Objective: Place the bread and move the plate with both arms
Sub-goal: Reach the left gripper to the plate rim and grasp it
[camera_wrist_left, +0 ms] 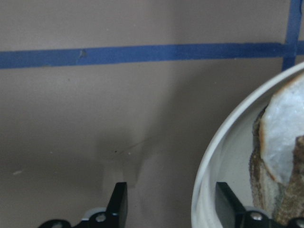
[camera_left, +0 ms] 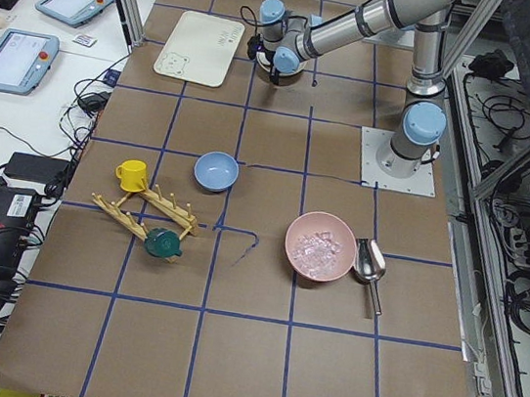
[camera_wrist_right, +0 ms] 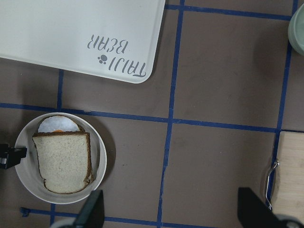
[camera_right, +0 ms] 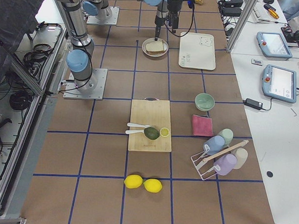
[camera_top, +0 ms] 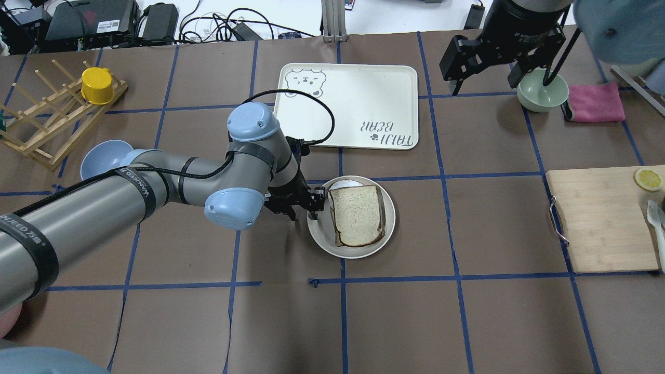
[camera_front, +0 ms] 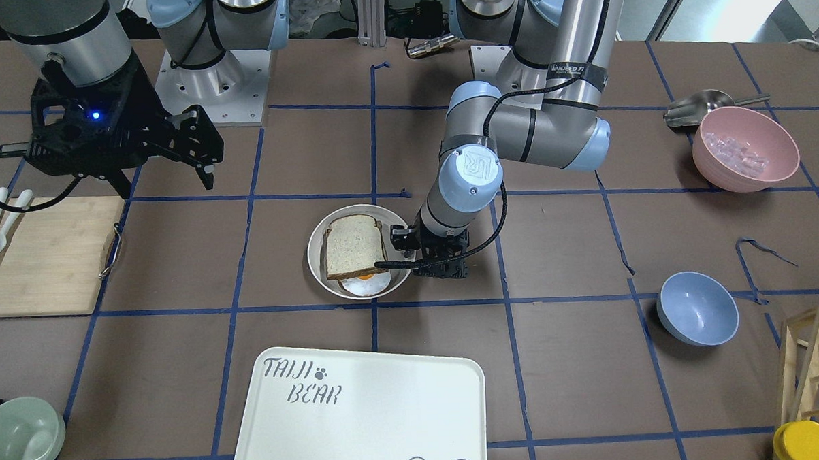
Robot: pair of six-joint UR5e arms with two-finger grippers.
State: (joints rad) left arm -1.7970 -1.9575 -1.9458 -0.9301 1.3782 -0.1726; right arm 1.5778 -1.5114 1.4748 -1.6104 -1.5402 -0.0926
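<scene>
The plate with the bread and egg on it needs to be moved. My left gripper will grab its raised rim next.
The bread lies flat on the round cream-white plate at mid-table, on top of a fried egg and another slice. It also shows in the front view and the right wrist view. My left gripper is low at the plate's left rim. In the left wrist view it is open, with one finger outside the rim and one inside. My right gripper is open and empty, high up at the far right, away from the plate.
The white TAIJI BEAR tray lies just beyond the plate. A pale green bowl and pink cloth sit under the right arm. A cutting board is at right, and a blue bowl and wooden rack at left.
</scene>
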